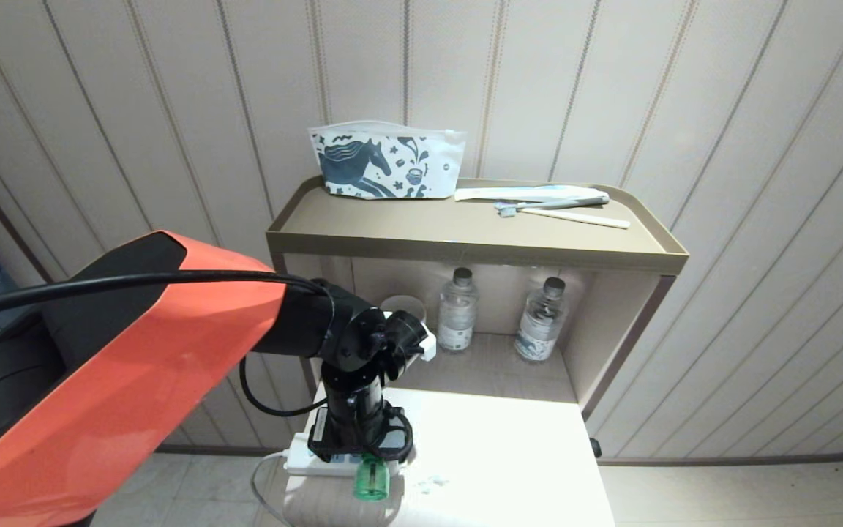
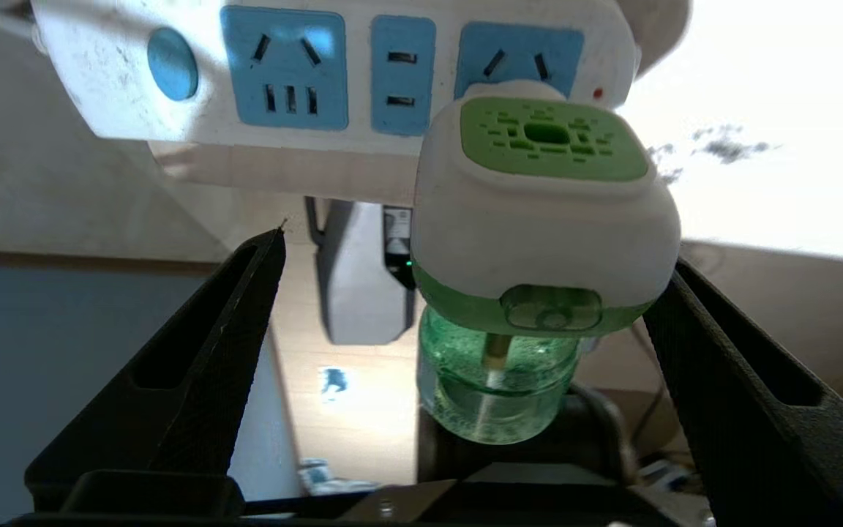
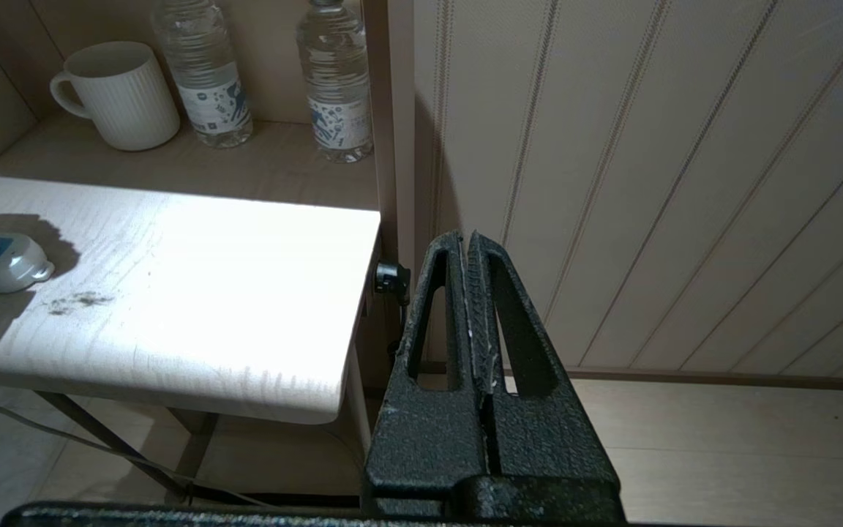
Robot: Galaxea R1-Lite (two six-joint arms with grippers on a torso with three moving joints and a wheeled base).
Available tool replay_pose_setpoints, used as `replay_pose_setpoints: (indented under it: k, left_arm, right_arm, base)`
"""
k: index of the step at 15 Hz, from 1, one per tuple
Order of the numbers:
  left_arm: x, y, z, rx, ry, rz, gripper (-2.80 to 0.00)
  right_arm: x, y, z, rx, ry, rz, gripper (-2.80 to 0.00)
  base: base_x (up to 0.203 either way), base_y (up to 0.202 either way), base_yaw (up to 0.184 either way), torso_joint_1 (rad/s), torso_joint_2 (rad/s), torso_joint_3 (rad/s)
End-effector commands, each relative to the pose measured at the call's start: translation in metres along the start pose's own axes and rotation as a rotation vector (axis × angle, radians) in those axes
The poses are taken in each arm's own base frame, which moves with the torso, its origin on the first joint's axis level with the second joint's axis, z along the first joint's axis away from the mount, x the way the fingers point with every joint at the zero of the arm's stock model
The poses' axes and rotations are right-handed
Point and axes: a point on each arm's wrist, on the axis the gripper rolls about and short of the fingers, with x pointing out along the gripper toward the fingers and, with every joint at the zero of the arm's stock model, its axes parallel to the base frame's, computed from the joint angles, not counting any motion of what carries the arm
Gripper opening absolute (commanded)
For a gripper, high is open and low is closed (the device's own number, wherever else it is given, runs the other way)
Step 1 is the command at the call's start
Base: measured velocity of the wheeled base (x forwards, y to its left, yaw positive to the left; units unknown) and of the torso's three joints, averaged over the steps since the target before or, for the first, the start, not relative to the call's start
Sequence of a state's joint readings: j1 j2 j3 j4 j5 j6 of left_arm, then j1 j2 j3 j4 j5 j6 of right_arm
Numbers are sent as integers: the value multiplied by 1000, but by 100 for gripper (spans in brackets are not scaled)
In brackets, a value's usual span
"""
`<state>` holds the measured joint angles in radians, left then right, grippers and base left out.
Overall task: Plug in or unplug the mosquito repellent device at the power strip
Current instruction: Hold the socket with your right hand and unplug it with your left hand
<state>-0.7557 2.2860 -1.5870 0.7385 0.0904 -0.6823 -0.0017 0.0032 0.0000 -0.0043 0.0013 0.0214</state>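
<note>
The mosquito repellent device needs to be unplugged from the power strip, so my left gripper should grab the device by its white housing (image 2: 543, 224) next.
The mosquito repellent device (image 2: 546, 219), white and green with a translucent green bottle, sits plugged into the end socket of the white power strip (image 2: 129, 110); the strip's other blue sockets are empty. My left gripper (image 2: 476, 249) is open wide around the device. One finger (image 2: 721, 366) stands close against the device's side, the other (image 2: 224, 322) well clear. In the head view the left gripper (image 1: 359, 443) points down over the power strip (image 1: 303, 461) at the table's near left edge, with the device's bottle (image 1: 371, 481) hanging below. My right gripper (image 3: 469, 238) is shut and empty, parked low beside the table.
A white table (image 1: 509, 454) stands before a beige shelf unit (image 1: 480, 245) holding two water bottles (image 1: 458, 311) and a mug (image 3: 121, 95). A horse-print pouch (image 1: 385, 168) and toothbrush items (image 1: 560, 203) lie on top. The strip's white cable (image 1: 264, 487) hangs off the left.
</note>
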Motion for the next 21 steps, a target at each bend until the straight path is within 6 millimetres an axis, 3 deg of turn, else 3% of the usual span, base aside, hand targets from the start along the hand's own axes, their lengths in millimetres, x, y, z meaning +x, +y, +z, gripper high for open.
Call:
replay_pose_setpoints:
  k: [1,8,13,14,21]
  left_arm:
    - [-1,0,0,10,-2,0,0]
    - [13,-8,9,63,-15,-3,0]
    - [13,-8,9,64,-13,0,0]
    - [13,-8,9,64,-14,0,-280]
    - [15,-8,9,64,-13,2,-280]
  right_arm:
    - [0,0,0,0,1,0,-280]
    - [0,0,0,0,1,0,-280]
    - [0,0,0,0,1,0,-280]
    - [0,0,0,0,1,0,-280]
    - [0,0,0,0,1,0,-280]
  base:
    - [0,0,0,0,0,0]
    - [0,0,0,0,0,0]
    - [0,0,0,0,0,0]
    - [0,0,0,0,0,0]
    - [0,0,0,0,0,0]
